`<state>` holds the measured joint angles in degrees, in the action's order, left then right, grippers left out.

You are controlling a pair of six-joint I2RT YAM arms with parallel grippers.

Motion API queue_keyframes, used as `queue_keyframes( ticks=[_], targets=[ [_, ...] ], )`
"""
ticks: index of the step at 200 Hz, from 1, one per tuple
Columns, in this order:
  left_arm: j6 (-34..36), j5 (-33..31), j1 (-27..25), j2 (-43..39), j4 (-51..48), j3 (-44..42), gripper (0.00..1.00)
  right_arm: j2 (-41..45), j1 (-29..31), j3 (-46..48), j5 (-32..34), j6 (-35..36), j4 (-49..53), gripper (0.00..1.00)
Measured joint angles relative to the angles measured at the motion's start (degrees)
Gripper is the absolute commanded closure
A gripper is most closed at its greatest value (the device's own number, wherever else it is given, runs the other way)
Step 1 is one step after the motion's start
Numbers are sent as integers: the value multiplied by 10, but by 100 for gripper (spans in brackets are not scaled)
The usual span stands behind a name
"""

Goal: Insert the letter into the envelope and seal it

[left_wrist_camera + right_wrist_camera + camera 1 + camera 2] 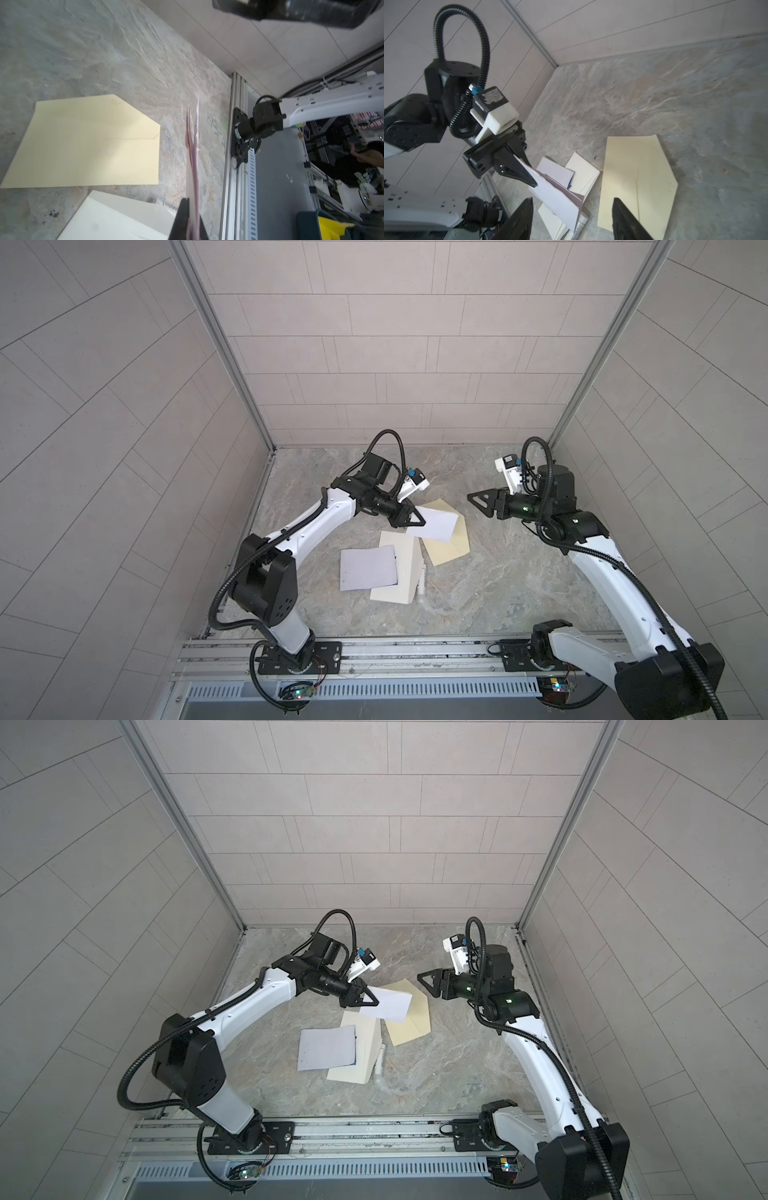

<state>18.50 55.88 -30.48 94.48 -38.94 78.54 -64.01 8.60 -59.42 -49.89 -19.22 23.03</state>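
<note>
I should next take hold of the letter by its loose long edge with my right gripper, close beside my left gripper, so the letter's other long edge goes into the envelope (453, 550).
A folded white letter (434, 524) hangs above the table, and my left gripper (415, 520) is shut on its left edge. The left wrist view has the letter (194, 145) edge-on between the two black fingers (182, 218). A pale yellow envelope (451, 547) lies flat under and to the right of it, flap open; it also appears in the left wrist view (89, 143) and the right wrist view (639, 176). My right gripper (478, 502) stands open to the right of the letter, apart from it, and its fingers (521, 218) hold nothing.
A cream envelope (399, 568) lies in front of the yellow one, with a pale lavender sheet (368, 568) overlapping its left side. A white glue stick (422, 585) lies against its right edge. Tiled walls close in the marble table (498, 580) on three sides.
</note>
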Motion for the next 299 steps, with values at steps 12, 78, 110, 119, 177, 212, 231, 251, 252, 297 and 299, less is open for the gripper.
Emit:
queue_keyframes(
  ticks=[12, 78, 110, 119, 177, 212, 231, 251, 252, 297, 299],
  targets=[
    [48, 4, -6, 2, -47, 4, 100, -22, 25, -12, -24, 29, 28, 38],
    [195, 37, -19, 3, -147, 19, 100, -124, 136, -56, -80, 111, 106, 44],
    [210, 37, -19, 3, -155, 19, 100, -138, 166, -62, -98, 133, 123, 51],
    [212, 37, -19, 3, -156, 19, 100, -141, 172, -62, -103, 137, 126, 56],
    [193, 20, -18, -7, -129, 11, 99, -154, 181, -61, -93, 140, 135, 100],
    [65, 5, -3, -43, 32, -58, 57, -136, 176, -34, -16, 99, 91, 100],
    [-63, 0, 24, -52, 162, -97, 46, -123, 159, -2, 50, 53, 55, 100],
    [-207, -41, 48, -33, 276, -111, 45, -120, 134, 28, 133, 4, 22, 100],
    [-211, -43, 49, -31, 279, -111, 45, -120, 134, 28, 136, 3, 21, 100],
    [-407, -212, 43, 73, 346, -109, 44, -142, 88, 56, 303, -77, -16, 100],
    [-411, -219, 42, 78, 343, -108, 44, -145, 86, 56, 307, -79, -19, 100]
  ],
)
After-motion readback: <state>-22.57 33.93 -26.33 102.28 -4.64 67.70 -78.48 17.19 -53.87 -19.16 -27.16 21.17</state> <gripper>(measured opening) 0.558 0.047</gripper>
